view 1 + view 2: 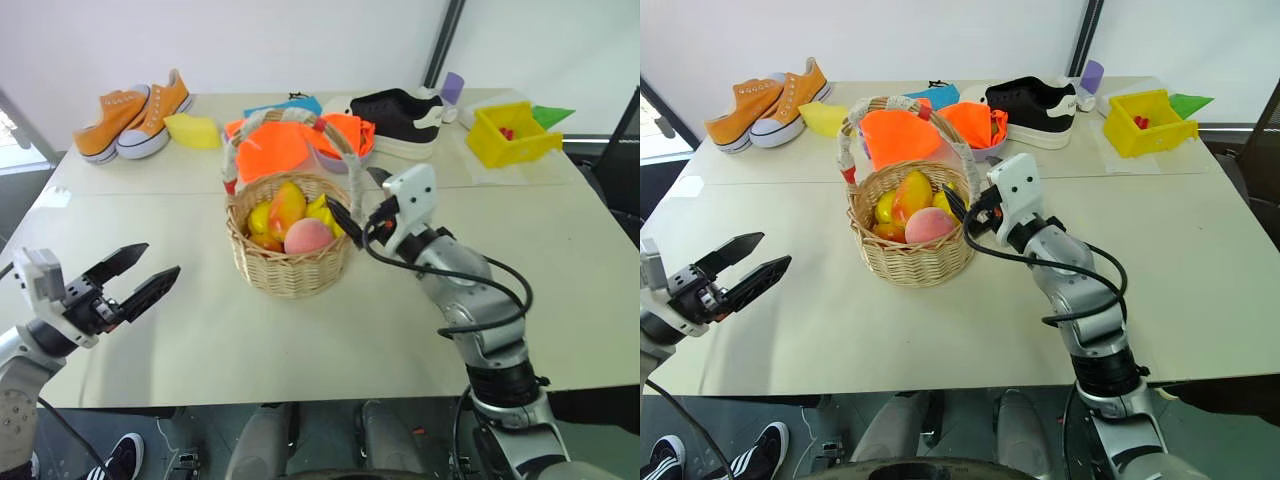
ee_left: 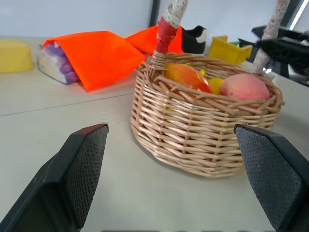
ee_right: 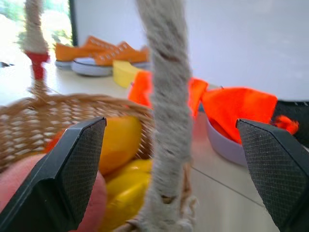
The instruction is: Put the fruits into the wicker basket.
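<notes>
The handle's near leg (image 1: 355,187) (image 3: 170,111) is between my right gripper's fingers, so it is now time to close on it.
The wicker basket (image 1: 288,262) stands mid-table with its handle (image 3: 166,96) upright. Inside lie the fruits: a yellow-to-red mango (image 1: 287,205) and a pink peach (image 1: 307,237), among yellow pieces (image 1: 258,217). My right gripper (image 1: 356,200) is at the basket's right rim, open, and the near leg of the handle stands between its fingers (image 3: 72,169) without touching them. My left gripper (image 1: 160,259) hovers open and empty over the table, well left of the basket and pointing toward it. In the left wrist view the mango (image 2: 186,76) and peach (image 2: 244,87) show above the rim.
Behind the basket an orange cloth (image 1: 285,148) covers a small bowl. Orange sneakers (image 1: 135,115) and a yellow wedge (image 1: 192,130) lie back left. A black shoe (image 1: 400,115), a yellow bin (image 1: 510,132) and a green piece (image 1: 553,113) sit back right.
</notes>
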